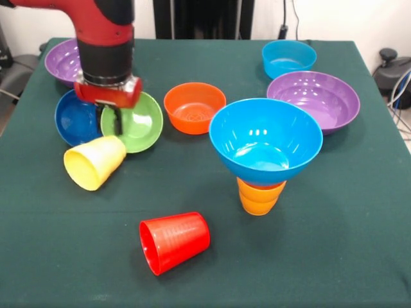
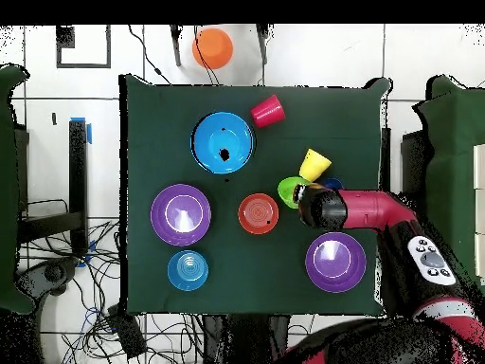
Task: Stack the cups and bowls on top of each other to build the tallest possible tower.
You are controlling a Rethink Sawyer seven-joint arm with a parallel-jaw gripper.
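Note:
Next, my gripper grabs the green bowl by its rim (image 1: 151, 101) to stack it onto the large blue bowl (image 1: 265, 144).
A large blue bowl (image 1: 265, 141) (image 2: 223, 142) sits upright on an upright orange cup (image 1: 259, 197), forming a short tower. The red cup (image 1: 173, 240) (image 2: 268, 111) and the yellow cup (image 1: 94, 162) (image 2: 314, 164) lie on their sides. My gripper (image 1: 109, 120) hangs low between the dark blue bowl (image 1: 74, 119) and the green bowl (image 1: 136, 122) (image 2: 289, 191). It is open, its black fingers (image 1: 119, 122) standing apart over the green bowl's left rim. In the overhead view the arm's wrist hides the gripper.
An orange bowl (image 1: 194, 108) (image 2: 258, 213) stands mid-table. One purple bowl (image 1: 314, 99) (image 2: 180, 213) and a cyan bowl (image 1: 288, 58) (image 2: 188, 270) sit on one side, a second purple bowl (image 1: 63, 61) (image 2: 335, 262) behind the arm. An orange round thing (image 2: 213, 47) lies off the table.

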